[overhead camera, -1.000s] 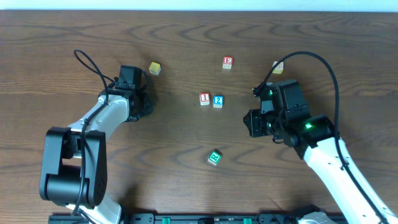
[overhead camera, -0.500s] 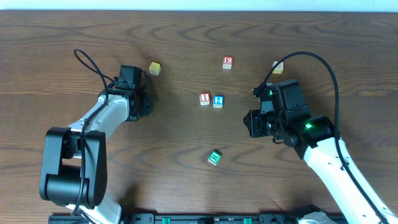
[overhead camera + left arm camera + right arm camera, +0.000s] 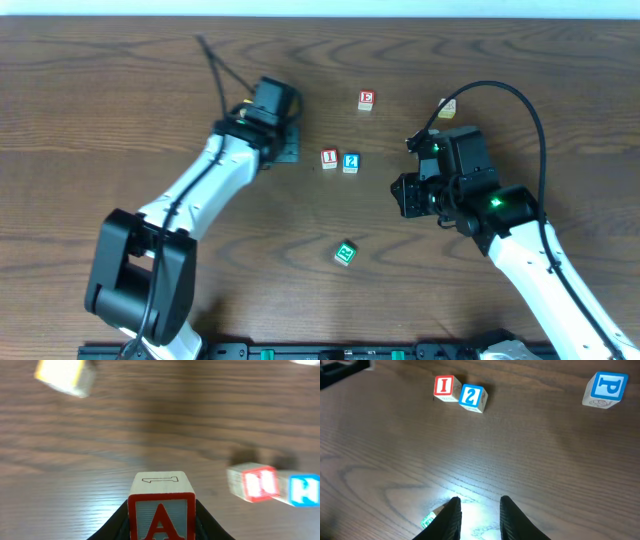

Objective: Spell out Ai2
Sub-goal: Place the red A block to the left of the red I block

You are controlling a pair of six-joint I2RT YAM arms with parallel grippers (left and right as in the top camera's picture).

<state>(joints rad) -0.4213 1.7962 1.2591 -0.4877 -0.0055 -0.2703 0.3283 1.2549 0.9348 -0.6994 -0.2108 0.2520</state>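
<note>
The "A" cube would land on empty table, a gap short of the "I" cube, if the robot's left gripper opened now. The left gripper needs to keep holding the "A" cube, move it about 7 cm to the right toward the "I" cube and lower it about 7 cm before letting go.
My left gripper (image 3: 161, 522) is shut on the red-edged "A" cube (image 3: 161, 510), which stands upright between the jaws above the table. In the overhead view the left gripper (image 3: 282, 143) hangs just left of the red "I" cube (image 3: 329, 158) and the blue "2" cube (image 3: 350, 162), which sit side by side, a small gap apart. The same pair shows blurred in the left wrist view, the "I" cube (image 3: 254, 483) and the "2" cube (image 3: 303, 490) at the right. My right gripper (image 3: 479, 510) stands open and empty, well above the table, right of the pair (image 3: 405, 195).
A red "E" cube (image 3: 366, 100) lies behind the pair. A green-edged cube (image 3: 345, 254) lies in front, left of my right gripper. A blue "P" cube (image 3: 605, 389) sits at the far right. A yellow-edged cube (image 3: 62, 375) lies to the far left.
My left arm has swung right and away from me, from the table's left part to just left of the "I" cube. The right arm and the loose cubes have not moved.
</note>
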